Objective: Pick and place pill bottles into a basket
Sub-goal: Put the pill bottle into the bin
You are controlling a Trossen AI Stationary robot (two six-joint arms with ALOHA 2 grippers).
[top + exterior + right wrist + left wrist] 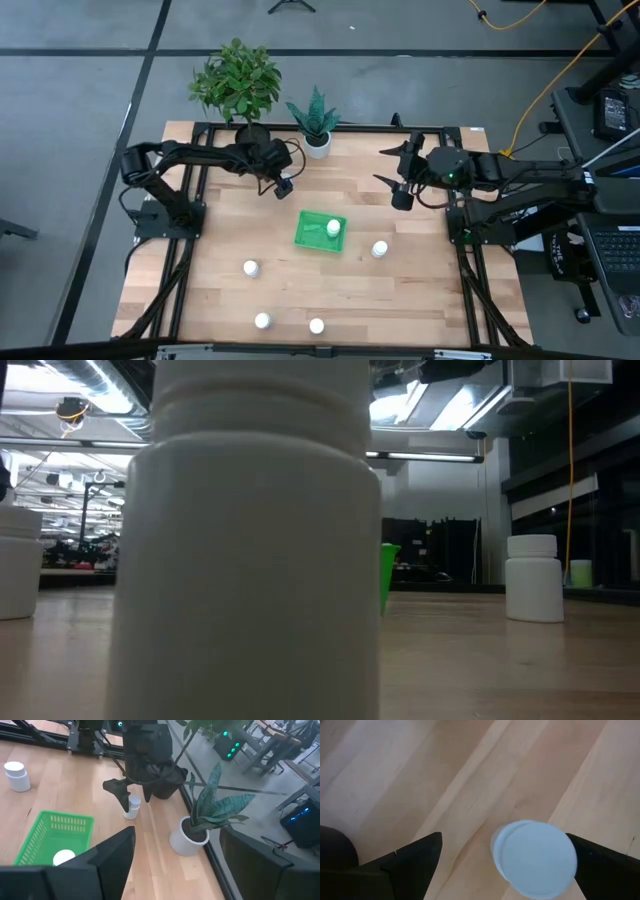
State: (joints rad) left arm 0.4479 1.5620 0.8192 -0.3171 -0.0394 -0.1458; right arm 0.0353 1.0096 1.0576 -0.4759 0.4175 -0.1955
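The cap is level between my left gripper's fingers, so it is time to close now on the bottle's white cap (285, 177) (538, 860).
The green basket (312, 237) lies mid-table with one white pill bottle (333, 229) in it. My left gripper (283, 187) is open toward the table's back, left of centre. Its fingers stand on either side of an upright bottle (535, 860) that rests on its base on the table. This also shows in the right wrist view (133, 806). My right gripper (400, 190) is open and empty above the table's far right. Several more bottles stand on the table: (380, 249), (251, 268), (262, 321), (316, 326). My left gripper comes at the bottle from above, one finger on each side of it. The cap's edge (572, 855) lies right beside one finger (605, 867), and I cannot tell whether they touch. The other finger (415, 862) stands well apart from the bottle.
A leafy potted plant (238, 85) and a spiky plant in a white pot (316, 125) stand at the table's far edge, just behind my left gripper. In the low view, one bottle (250, 560) stands right in front of the camera and hides most of the basket (388, 575).
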